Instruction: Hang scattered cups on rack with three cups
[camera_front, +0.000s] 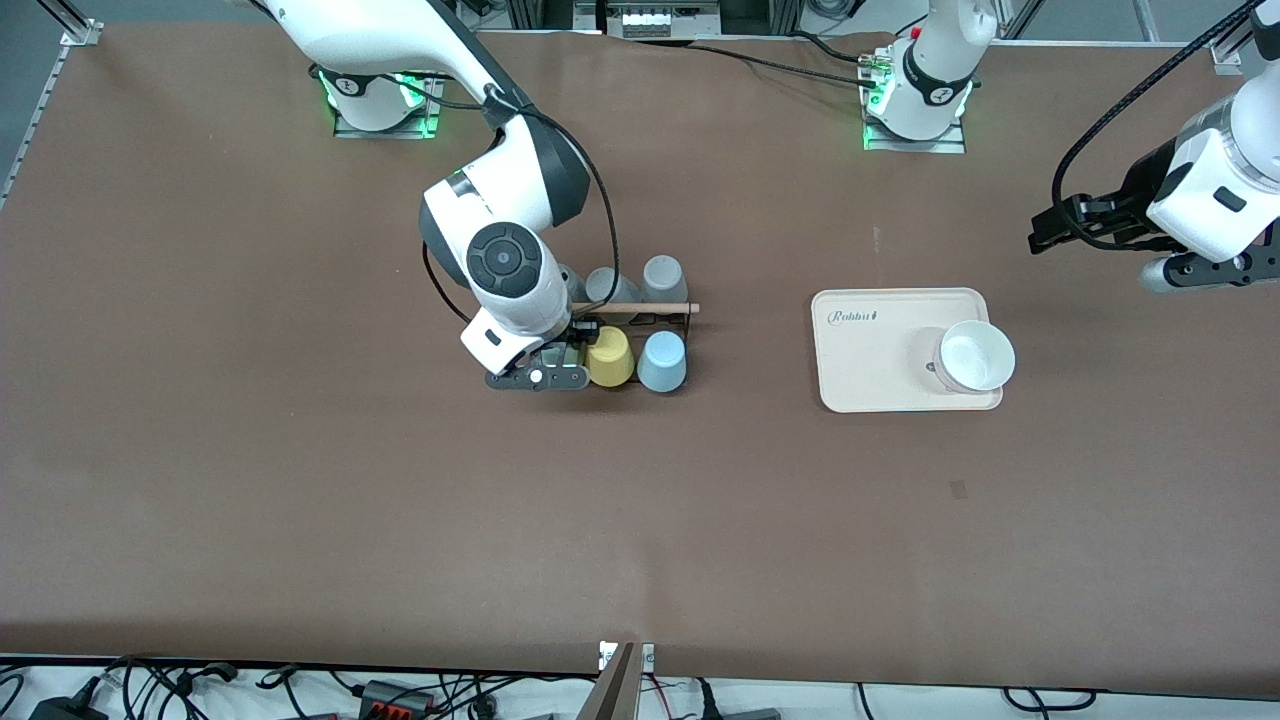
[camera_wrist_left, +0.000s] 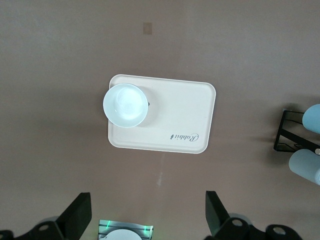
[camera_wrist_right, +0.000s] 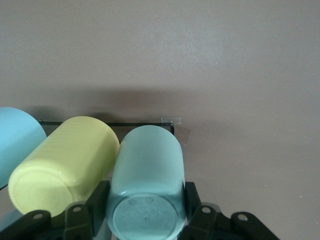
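Note:
The mint green cup (camera_wrist_right: 147, 170) sits level beside the yellow cup on the rack (camera_wrist_right: 167, 125) in the right wrist view, so the robot's right gripper should open now.
My right gripper (camera_wrist_right: 146, 206) is shut on the pale mint green cup (camera_wrist_right: 147, 170), base up, with a finger on each side. It holds the cup at the rack (camera_front: 640, 308), right beside the yellow cup (camera_wrist_right: 65, 165). In the front view my right gripper (camera_front: 563, 353) is low at the rack's end toward the right arm, and the hand hides the mint cup. The light blue cup (camera_front: 662, 361) sits upside down on the rack beside the yellow cup (camera_front: 610, 357). My left gripper (camera_front: 1045, 235) is open and empty and waits high up; its wrist view (camera_wrist_left: 147, 220) looks down on the tray.
Three grey cups (camera_front: 664, 277) hang on the rack's row farther from the front camera. A cream tray (camera_front: 860, 370) with a wide white bowl-like cup (camera_front: 975, 355) lies toward the left arm's end. The rack's wire base (camera_wrist_right: 100, 123) shows under the cups.

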